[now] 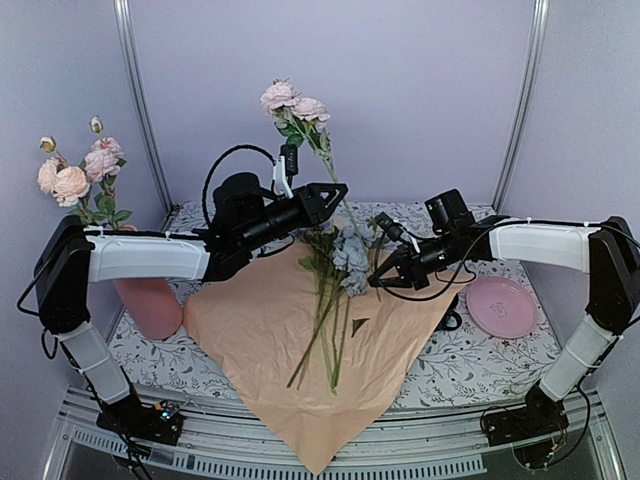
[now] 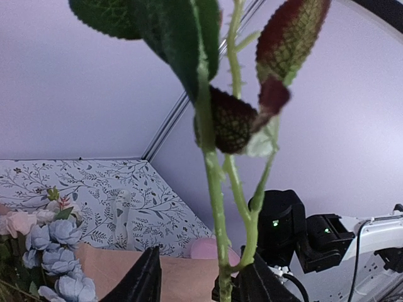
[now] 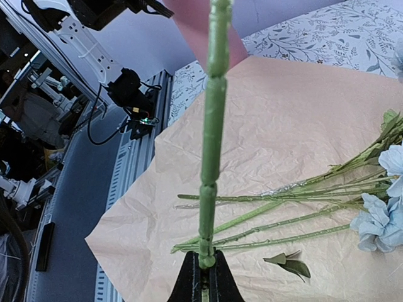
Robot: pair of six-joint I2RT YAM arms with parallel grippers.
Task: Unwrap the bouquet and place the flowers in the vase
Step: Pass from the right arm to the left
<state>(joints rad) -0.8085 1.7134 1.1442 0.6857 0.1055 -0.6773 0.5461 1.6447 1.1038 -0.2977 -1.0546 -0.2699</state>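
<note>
The green stems run between both fingers, level with them, and closing now would catch them. It is time for my left gripper to close on the stems.
The bouquet is unwrapped: its peach paper (image 1: 300, 350) lies flat on the table. Several flowers (image 1: 335, 290) lie on it, blue blooms (image 3: 381, 217) at the far end. Two pink roses stand up in the air on a long stem (image 3: 211, 145). My right gripper (image 1: 375, 282) (image 3: 204, 259) is shut on the stem's bottom end. Higher up, my left gripper (image 1: 335, 192) (image 2: 201, 267) is open around the same stem (image 2: 217, 207), which rests by the right finger. The pink vase (image 1: 150, 305) stands at the left behind my left arm, with pink flowers (image 1: 75, 175) in it.
A flat pink plate (image 1: 500, 307) sits at the right on the floral tablecloth (image 1: 170, 365). A loose leaf (image 3: 286, 264) lies on the paper. Frame posts (image 1: 140, 100) rise at the back corners.
</note>
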